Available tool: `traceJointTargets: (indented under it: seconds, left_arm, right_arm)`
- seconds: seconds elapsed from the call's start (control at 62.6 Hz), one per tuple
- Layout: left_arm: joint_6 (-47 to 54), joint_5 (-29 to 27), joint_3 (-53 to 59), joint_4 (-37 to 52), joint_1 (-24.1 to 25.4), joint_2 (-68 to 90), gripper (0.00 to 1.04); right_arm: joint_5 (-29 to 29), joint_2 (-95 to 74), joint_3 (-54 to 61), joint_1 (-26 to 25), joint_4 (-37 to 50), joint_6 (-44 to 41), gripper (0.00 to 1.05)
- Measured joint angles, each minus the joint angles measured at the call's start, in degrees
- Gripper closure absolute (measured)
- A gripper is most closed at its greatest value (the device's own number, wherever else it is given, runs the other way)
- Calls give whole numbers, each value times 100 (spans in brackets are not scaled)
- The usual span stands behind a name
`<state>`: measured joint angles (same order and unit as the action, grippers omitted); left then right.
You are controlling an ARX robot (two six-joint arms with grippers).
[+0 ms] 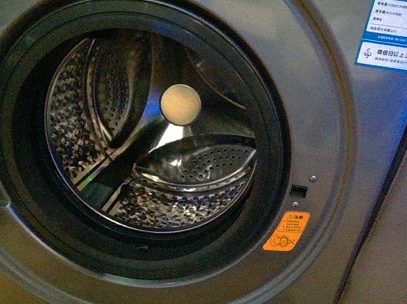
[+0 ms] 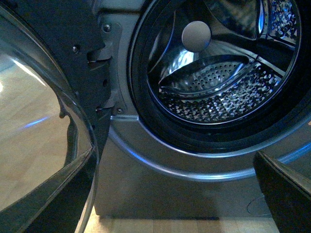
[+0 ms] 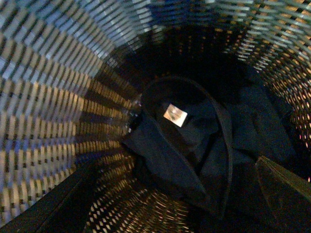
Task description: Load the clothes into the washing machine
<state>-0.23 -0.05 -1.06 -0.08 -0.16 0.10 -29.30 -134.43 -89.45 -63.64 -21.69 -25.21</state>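
Note:
I should pinch the clothes [image 3: 204,145] by the neckband edge [image 3: 176,149] with my right gripper next. The neckband stands up in a loop, and the rest lies loose in the basket.
The washing machine [image 1: 334,184] fills the front view, dark grey, with its black-gasketed porthole open onto an empty shiny perforated drum [image 1: 152,145]. It also shows in the left wrist view [image 2: 146,179]. My left gripper [image 2: 177,194] is open and empty, low before the machine's front panel, below the porthole. The clothes [image 3: 204,145], a dark navy garment with a small white label, lie crumpled at the bottom of a woven basket [image 3: 58,97]. My right gripper [image 3: 175,199] is open inside the basket, just above the garment, not holding it. Neither arm shows in the front view.
The machine's glass door [image 2: 43,121] stands swung open at its hinge beside my left gripper. An orange warning sticker [image 1: 286,231] and white-and-blue labels [image 1: 399,32] are on the machine's front. Light wooden floor [image 2: 160,225] lies under the machine. The basket walls surround my right gripper closely.

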Motion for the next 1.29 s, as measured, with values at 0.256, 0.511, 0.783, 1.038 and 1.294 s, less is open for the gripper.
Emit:
traceJointTargets:
  seconds: [0.256,0.511,0.783,1.038,1.294]
  left_arm:
    - [0,2,0,0,0,0,7]
    - [0,0,0,0,0,0,7]
    - [0,0,0,0,0,0,7]
    - [0,2,0,0,0,0,7]
    - [0,2,0,0,0,0,7]
  right_arm:
    - [835,-933,-92,96,234,-356,7]
    - [1058,-1554,-487,201,400,-275,7]
    - [1095,-2059,-769,149,492,-197,7]
    - [866,-2468,-1082,114,619,-129,7]
    - [680,-2793,-1110,192,769,-116,7]
